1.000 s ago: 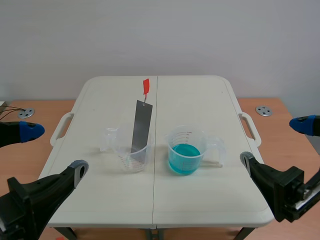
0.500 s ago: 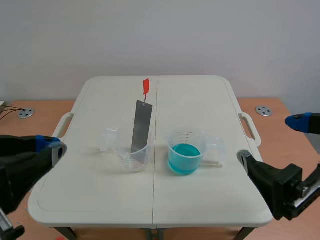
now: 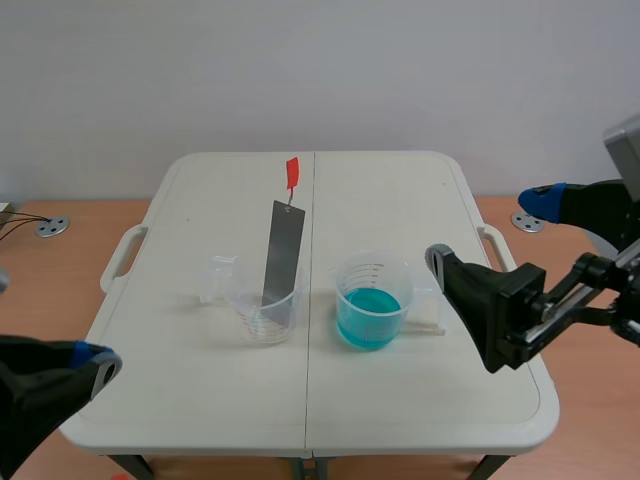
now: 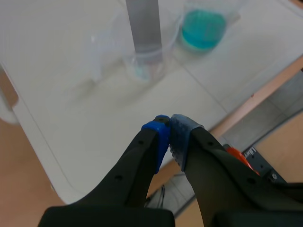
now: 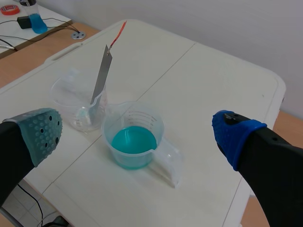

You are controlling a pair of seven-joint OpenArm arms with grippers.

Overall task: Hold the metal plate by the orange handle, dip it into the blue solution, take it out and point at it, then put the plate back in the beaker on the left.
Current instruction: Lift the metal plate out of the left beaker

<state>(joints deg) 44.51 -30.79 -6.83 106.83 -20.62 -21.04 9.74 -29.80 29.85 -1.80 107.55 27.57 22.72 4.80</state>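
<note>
I need to dip the grey metal plate into the blue solution (image 3: 369,305), so my right gripper should next grab the plate by its thin orange handle (image 3: 292,173).
A grey metal plate (image 3: 281,255) with an orange handle (image 3: 292,174) stands leaning in a clear beaker (image 3: 265,305) left of the table's middle. To its right stands a beaker of blue solution (image 3: 369,305). My left gripper (image 3: 98,365) is shut on nothing at the table's near left corner; in the left wrist view (image 4: 169,135) the plate (image 4: 144,26) and both beakers lie ahead of it. My right gripper (image 3: 490,225) is open, raised at the table's right side; in its wrist view (image 5: 137,127) the blue solution (image 5: 133,141) lies between the fingers, the plate (image 5: 101,76) beyond.
The white folding table (image 3: 190,390) has carry handles (image 3: 121,257) at both sides. Round metal discs (image 3: 52,227) sit on the wooden surface to the left and right. A small blue item and cables (image 5: 34,21) lie on a side surface in the right wrist view.
My left gripper has shut and pulled back to the near left corner. My right gripper has risen and moved inward toward the blue beaker, staying open.
</note>
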